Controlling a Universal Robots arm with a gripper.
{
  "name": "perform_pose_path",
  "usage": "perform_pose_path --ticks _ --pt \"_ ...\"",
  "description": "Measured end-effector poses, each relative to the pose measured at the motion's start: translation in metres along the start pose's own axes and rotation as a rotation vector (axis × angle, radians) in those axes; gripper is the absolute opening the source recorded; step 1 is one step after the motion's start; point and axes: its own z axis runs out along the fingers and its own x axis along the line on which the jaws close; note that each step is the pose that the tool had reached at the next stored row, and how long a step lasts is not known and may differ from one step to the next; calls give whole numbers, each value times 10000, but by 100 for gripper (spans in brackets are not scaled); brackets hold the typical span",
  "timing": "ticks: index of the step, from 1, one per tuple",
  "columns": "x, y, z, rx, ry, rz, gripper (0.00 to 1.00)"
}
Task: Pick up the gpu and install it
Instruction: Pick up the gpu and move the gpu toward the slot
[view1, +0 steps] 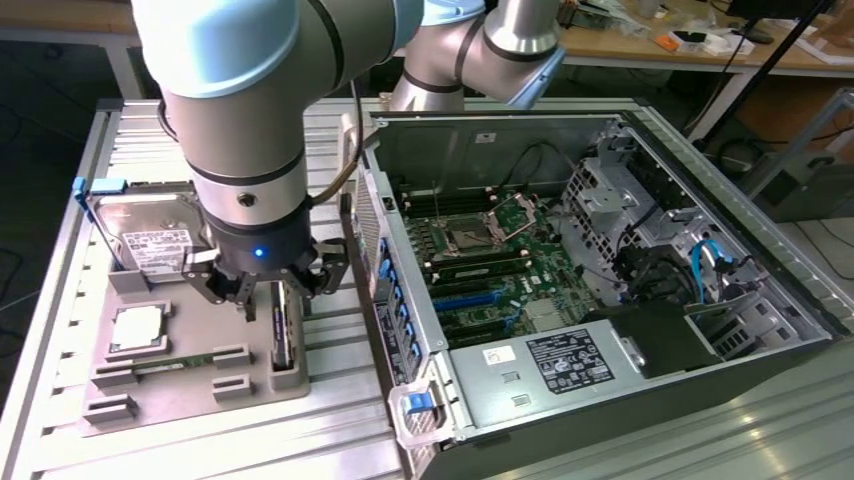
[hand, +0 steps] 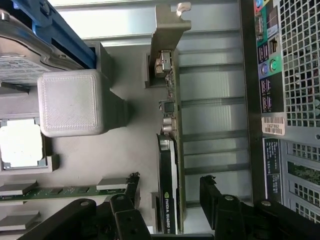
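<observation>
I need to close my gripper on the GPU now, as my fingers reach down on either side of the dark GPU over the grey tray (view1: 200, 400).
The gpu (view1: 282, 336) stands on its edge in a slot at the side of the grey tray (view1: 200, 400) nearest the computer case. The wrist view looks down on its thin edge: the dark gpu (hand: 169, 150) with its silver bracket (hand: 170, 25) at the far end. My gripper (view1: 283, 292) hangs just above it, open. Seen from the wrist, the gripper (hand: 170, 192) has one black finger on each side of the card, with a gap showing between each finger and the card.
The tray also carries a silver hard drive (view1: 147, 235), a processor (view1: 138, 328) and a green memory stick (view1: 174, 362). The open computer case (view1: 747, 330), motherboard (view1: 494, 270) exposed, lies close by on the exterior view's right. A grey block (hand: 75, 102) rises from the tray.
</observation>
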Motion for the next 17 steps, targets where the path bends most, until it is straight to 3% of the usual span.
perform_pose_path --ticks 5,8,12,13,15,16,17 --pt "1 2 11 1 -2 0 58" --pt "1 2 11 1 -2 0 45" --pt "1 2 26 0 -5 0 44" --pt "1 2 26 0 -5 0 36" --pt "1 2 26 0 -5 0 36" --pt "1 2 26 0 -5 0 28" --pt "1 2 26 1 -4 0 28"
